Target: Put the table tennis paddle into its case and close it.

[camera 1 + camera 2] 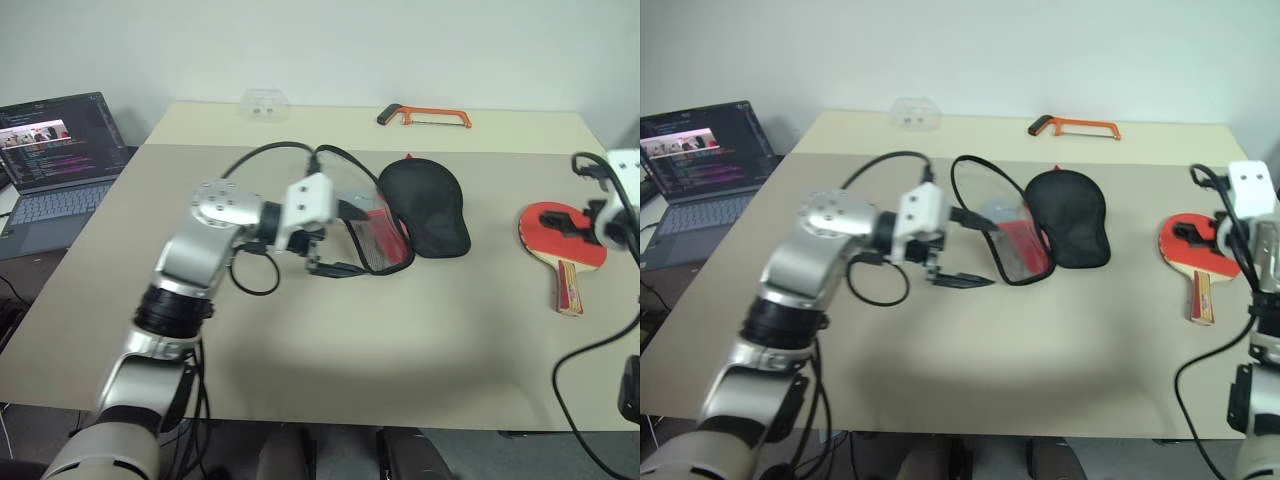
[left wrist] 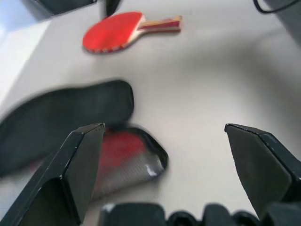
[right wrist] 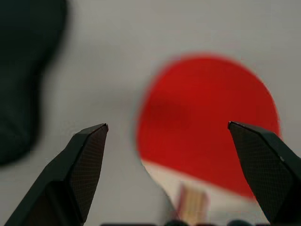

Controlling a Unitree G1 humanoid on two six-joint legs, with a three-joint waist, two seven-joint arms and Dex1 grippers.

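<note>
I should next pick up the paddle with my right gripper by its narrow handle [image 1: 569, 290] [image 3: 193, 205], since the paddle's round red blade lies wide and flat on the tabletop.
The table tennis paddle [image 1: 560, 236] lies flat at the right of the table, red blade up, handle toward the near edge. My right gripper [image 3: 168, 126] hovers over its blade, open and holding nothing. The case [image 1: 425, 205] lies unzipped in the middle of the table. Its black half is spread to the right and its red mesh half [image 1: 380, 240] to the left. My left gripper [image 1: 966, 248] hangs open just left of the red half, pointing at it, with nothing between its fingers. In the left wrist view the case [image 2: 70, 120] lies beyond the fingertips and the paddle [image 2: 117, 30] farther off.
An orange hacksaw [image 1: 425, 117] and a clear plastic box [image 1: 265, 103] lie near the table's far edge. An open laptop [image 1: 55, 160] stands off the left side. A black cable [image 1: 255, 280] loops from my left arm onto the table.
</note>
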